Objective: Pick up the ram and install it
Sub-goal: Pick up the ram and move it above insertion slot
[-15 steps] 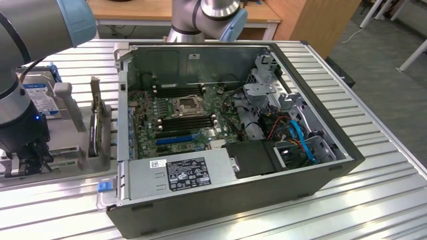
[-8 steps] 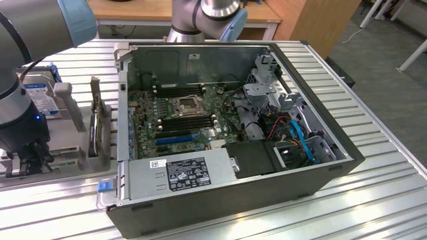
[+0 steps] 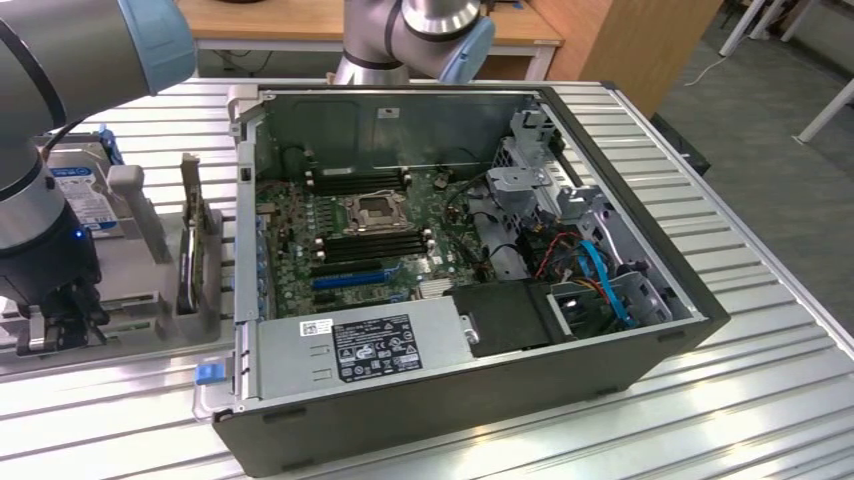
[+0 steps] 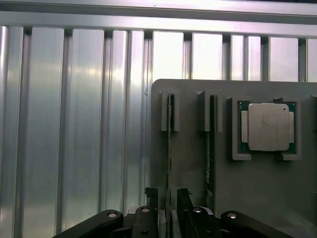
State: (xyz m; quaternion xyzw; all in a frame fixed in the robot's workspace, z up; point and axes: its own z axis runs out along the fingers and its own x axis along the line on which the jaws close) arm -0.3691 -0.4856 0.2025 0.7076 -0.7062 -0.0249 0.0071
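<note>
The ram is open on both sides at its middle [image 4: 168, 199], so my gripper should grab it there next, as the grey holder's clip [image 4: 170, 110] hugs the end of the ram.
The ram [image 4: 171, 139] is a thin green stick standing on edge in a slot of a grey holder [image 4: 190, 168]. A second stick like it [image 4: 212, 144] stands in the neighbouring slot. My gripper [image 4: 166, 193] is open, one dark finger on each side of the first stick's near end and a small gap to it on both sides. Seen from the exterior view, the gripper [image 3: 60, 325] hangs low over the grey holder [image 3: 134, 325] at that view's left, beside the open computer case [image 3: 441, 250]. Long black memory slots [image 3: 374, 245] lie by the CPU socket.
A silver processor chip [image 4: 267, 126] sits in its own pocket of the holder. A blue-labelled hard drive [image 3: 78, 195] and a thin upright board [image 3: 191, 235] stand beside the arm. Ribbed metal tabletop [image 4: 74, 124] surrounds everything. Case walls and cables [image 3: 587, 265] crowd the motherboard.
</note>
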